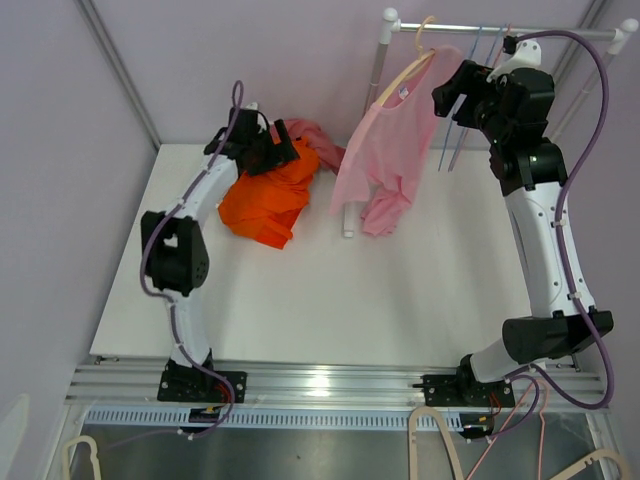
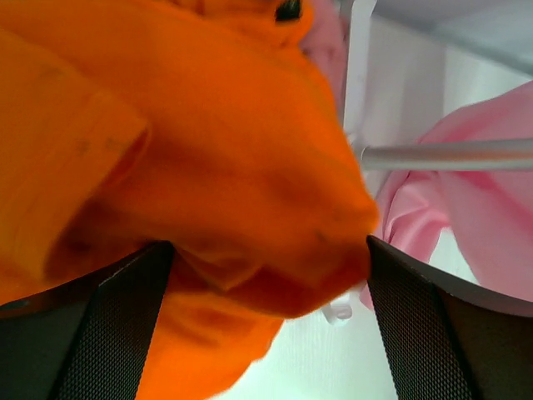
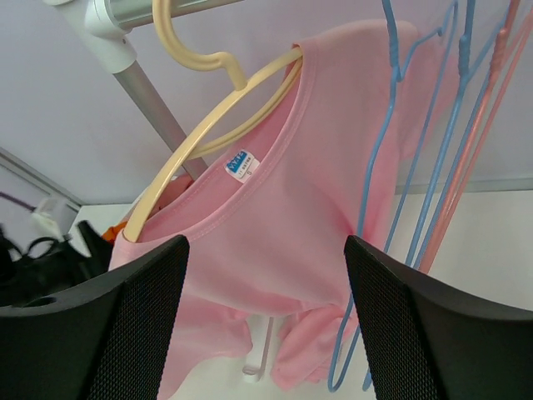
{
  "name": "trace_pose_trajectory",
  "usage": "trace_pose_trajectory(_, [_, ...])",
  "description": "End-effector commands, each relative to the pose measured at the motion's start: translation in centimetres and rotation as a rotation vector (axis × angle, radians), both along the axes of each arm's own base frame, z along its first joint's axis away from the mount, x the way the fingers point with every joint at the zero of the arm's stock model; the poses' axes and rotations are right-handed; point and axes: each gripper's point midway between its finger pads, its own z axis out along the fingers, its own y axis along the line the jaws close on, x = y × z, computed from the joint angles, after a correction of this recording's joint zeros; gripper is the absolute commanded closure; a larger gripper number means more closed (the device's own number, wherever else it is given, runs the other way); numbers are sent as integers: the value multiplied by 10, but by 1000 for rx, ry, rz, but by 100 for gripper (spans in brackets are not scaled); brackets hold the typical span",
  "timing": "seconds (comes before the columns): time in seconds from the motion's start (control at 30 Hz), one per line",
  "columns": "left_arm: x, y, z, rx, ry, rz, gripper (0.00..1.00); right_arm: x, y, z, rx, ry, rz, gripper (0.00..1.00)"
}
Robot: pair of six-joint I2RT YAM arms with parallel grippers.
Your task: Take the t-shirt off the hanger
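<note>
Next, my right gripper grabs the cream hanger by its bare arm (image 1: 423,58) beside the hook, leaving the pink t-shirt (image 1: 385,150) free to pull off the hanger.
A pink shirt (image 1: 385,150) hangs on a cream hanger (image 1: 410,65) hooked over the rack's rail. In the right wrist view the shirt (image 3: 291,192) fills the middle, its collar draped over the hanger (image 3: 208,117). My right gripper (image 1: 448,100) is beside the upper part of the shirt. Seen from the wrist, the right gripper (image 3: 266,275) is open and the pink cloth lies just beyond its fingers. My left gripper (image 1: 285,150) stands open over an orange garment (image 1: 270,195) on the table. That orange garment (image 2: 183,150) bulges between the left gripper's (image 2: 271,275) spread fingers.
Empty blue hangers (image 3: 391,167) and a salmon hanger (image 3: 475,142) hang right beside the shirt on the rail (image 1: 500,28). A darker pink garment (image 1: 315,135) lies behind the orange one. The rack's base bar (image 1: 348,222) rests on the table under the shirt. Loose hangers lie below the table's front edge.
</note>
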Motion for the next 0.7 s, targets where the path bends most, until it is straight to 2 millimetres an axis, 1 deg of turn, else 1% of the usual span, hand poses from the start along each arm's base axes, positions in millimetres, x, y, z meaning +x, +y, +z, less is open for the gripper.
trace_pose_trajectory(0.0, [16,-20,-10,-154,92,-60,0,-14,-5,30,-10,-84,-22,21])
trace_pose_trajectory(0.03, [21,-9,-30,-199,171,-22,1,-14,-6,29,-12,-81,-23,21])
trace_pose_trajectory(0.07, [38,-3,-47,-228,224,18,0,-15,-7,28,-16,-80,-26,21])
trace_pose_trajectory(0.1, [22,12,-75,-245,398,111,2,-15,-7,27,-21,-78,-26,21])
trace_pose_trajectory(0.13, [23,37,-89,-243,457,189,4,-15,-7,26,-21,-75,-24,20])
trace_pose_trajectory(0.17, [23,61,-101,-173,478,303,4,-15,-7,25,-23,-74,-24,20])
trace_pose_trajectory(0.2, [14,78,-104,-143,511,405,4,-15,-7,24,-24,-74,-24,21])
trace_pose_trajectory(0.23, [9,100,-106,-105,519,510,4,-15,-7,22,-26,-71,-24,20])
trace_pose_trajectory(0.27, [-1,128,-113,-16,519,638,4,-15,-7,23,-22,-78,-24,20])
trace_pose_trajectory(0.3, [-10,141,-99,-31,500,720,4,-14,-6,22,-14,-77,-21,20])
trace_pose_trajectory(0.33, [-22,148,-101,-17,510,765,4,-11,-3,19,-10,-73,-14,21])
trace_pose_trajectory(0.37, [-28,165,-94,28,478,852,4,-9,-1,19,-3,-74,-7,21])
trace_pose_trajectory(0.4, [-35,170,-90,27,470,907,4,-7,2,18,0,-71,4,21])
trace_pose_trajectory(0.43, [-38,173,-70,18,419,917,4,-2,12,16,-3,-68,30,21])
trace_pose_trajectory(0.47, [-38,175,-60,23,385,919,4,0,17,15,-8,-67,41,21])
trace_pose_trajectory(0.5, [-37,172,-47,24,360,916,4,3,22,14,-13,-68,51,21])
trace_pose_trajectory(0.53, [-37,170,-31,20,330,906,4,4,33,13,-19,-67,82,21])
trace_pose_trajectory(0.57, [-37,167,-21,35,311,874,3,9,40,13,-22,-66,96,21])
trace_pose_trajectory(0.6, [-35,164,-4,40,272,863,3,12,44,14,-24,-69,105,21])
trace_pose_trajectory(0.63, [-31,151,20,28,209,815,2,13,54,15,-25,-69,125,21])
trace_pose_trajectory(0.67, [-29,143,34,43,170,755,2,19,59,16,-32,-71,132,21])
